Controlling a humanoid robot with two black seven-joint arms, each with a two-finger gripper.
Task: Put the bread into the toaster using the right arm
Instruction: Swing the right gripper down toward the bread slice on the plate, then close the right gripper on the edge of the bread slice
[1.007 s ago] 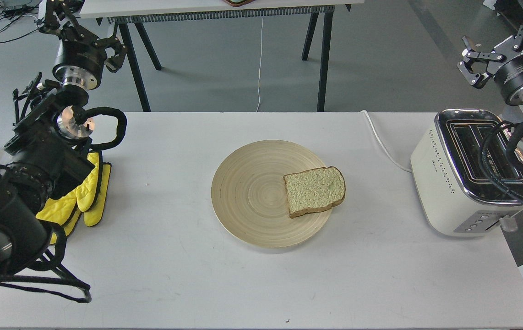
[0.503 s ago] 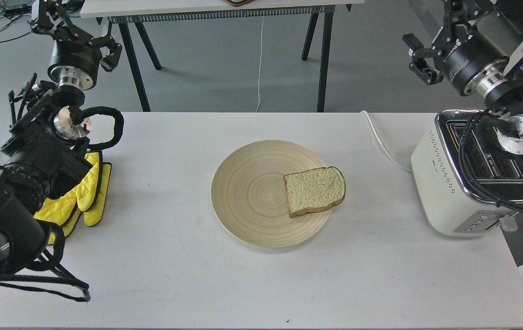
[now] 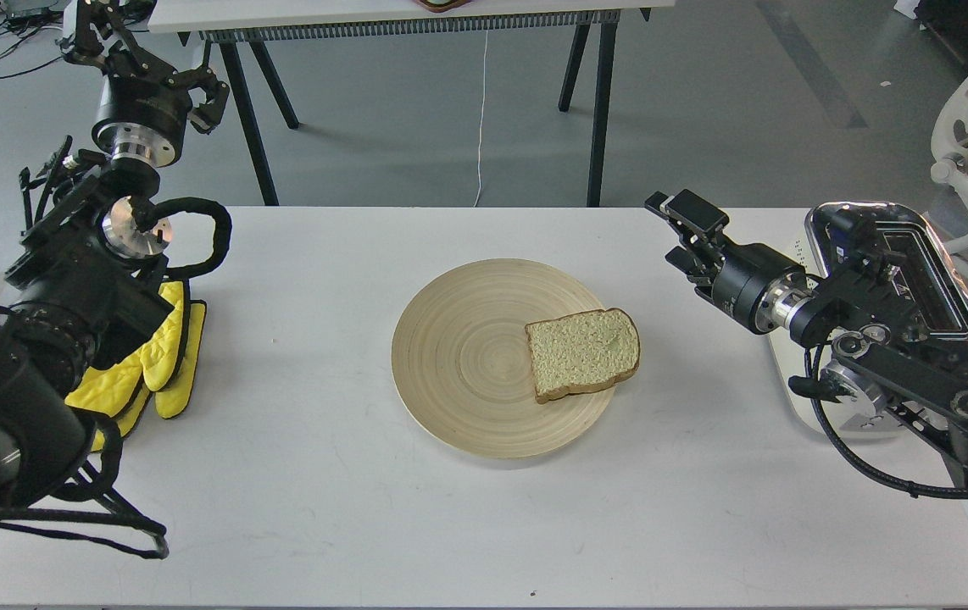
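The right gripper picks up the bread by its rounded top crust (image 3: 636, 346) next, which leaves the bread's flat bottom crust (image 3: 533, 364) free to enter the toaster.
The bread (image 3: 583, 352) lies flat on the right side of the round wooden plate (image 3: 458, 356), at the middle of the white table. The cream-white toaster (image 3: 916, 254) stands at the table's right edge, and my right arm covers much of it. My right gripper (image 3: 677, 235) is open and empty. It points left, low over the table, to the upper right of the bread and apart from it. My left gripper (image 3: 145, 51) is open and empty, held high at the far left.
Yellow oven mitts (image 3: 162, 364) lie at the table's left edge under my left arm. The toaster's white cord (image 3: 704, 263) runs off the table's back. Another table (image 3: 416, 17) stands behind, and a white chair (image 3: 967, 152) is at the right.
My right arm has swung down and to the left from above the toaster, and its gripper now hovers over the table near the bread. The left arm has barely moved. The bread has not moved.
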